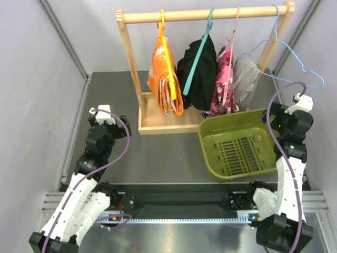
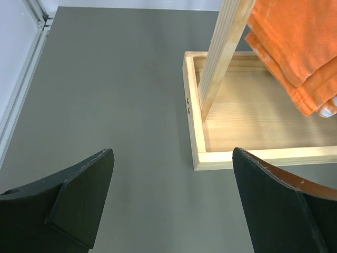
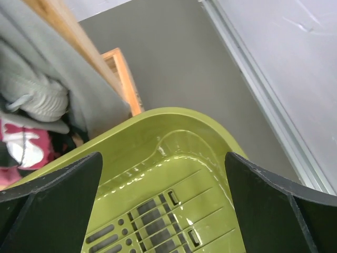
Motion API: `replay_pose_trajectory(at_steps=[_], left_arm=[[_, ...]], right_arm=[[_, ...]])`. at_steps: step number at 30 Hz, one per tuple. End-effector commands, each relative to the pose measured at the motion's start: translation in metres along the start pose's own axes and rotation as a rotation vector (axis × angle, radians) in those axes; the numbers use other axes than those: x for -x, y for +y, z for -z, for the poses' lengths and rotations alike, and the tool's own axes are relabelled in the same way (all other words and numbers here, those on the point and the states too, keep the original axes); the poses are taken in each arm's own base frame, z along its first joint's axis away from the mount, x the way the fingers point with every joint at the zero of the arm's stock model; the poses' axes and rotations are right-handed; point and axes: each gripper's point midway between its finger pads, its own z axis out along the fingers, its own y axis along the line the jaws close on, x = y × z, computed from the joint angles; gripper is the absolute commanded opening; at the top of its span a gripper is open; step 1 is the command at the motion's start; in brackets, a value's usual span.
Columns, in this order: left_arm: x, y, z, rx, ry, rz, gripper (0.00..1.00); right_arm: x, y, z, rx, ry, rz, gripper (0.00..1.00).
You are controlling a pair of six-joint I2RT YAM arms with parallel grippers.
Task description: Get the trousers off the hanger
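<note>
I should grab the yellow hanger by its near arm point(image 1: 171, 79) with my left gripper. The hook and the trousers stay free that way, so the orange trousers can be removed.
Four trousers hang from a wooden rail point(image 1: 205, 15): orange point(image 1: 165, 79) on a yellow hanger, black point(image 1: 198, 74) on a teal hanger, pink camouflage point(image 1: 224, 81) on a pink hanger, and grey point(image 1: 245, 79) at the left end of a light blue wire hanger point(image 1: 303, 63). My left gripper point(image 1: 103, 115) is open and empty over the table, left of the rack; its wrist view point(image 2: 171, 205) shows the orange trousers point(image 2: 300, 52) ahead to the right. My right gripper point(image 1: 296, 108) is open and empty above the green basket's far right corner, and its wrist view point(image 3: 163, 195) shows the grey trousers point(image 3: 37, 95).
The rack stands on a wooden tray base point(image 1: 158, 124), its left post point(image 2: 224, 58) near my left gripper. An empty olive-green slotted basket point(image 1: 239, 145) sits in front of the rack's right half. Walls close in both sides of the table.
</note>
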Motion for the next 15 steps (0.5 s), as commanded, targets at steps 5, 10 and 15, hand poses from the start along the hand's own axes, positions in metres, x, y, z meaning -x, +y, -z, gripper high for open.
replay_pose_trajectory(at_steps=[5, 10, 15], left_arm=[[0.046, -0.019, 0.012, -0.094, -0.128, 0.114, 0.99], [0.079, -0.036, 0.028, -0.165, -0.095, 0.231, 0.99], [0.125, -0.063, 0.047, -0.291, -0.102, 0.382, 0.99]], right_arm=[[0.029, 0.047, 0.025, 0.283, -0.061, 0.182, 1.0], [0.015, 0.075, 0.044, 0.481, -0.044, 0.415, 1.0], [-0.01, 0.088, 0.052, 0.598, -0.01, 0.584, 1.0]])
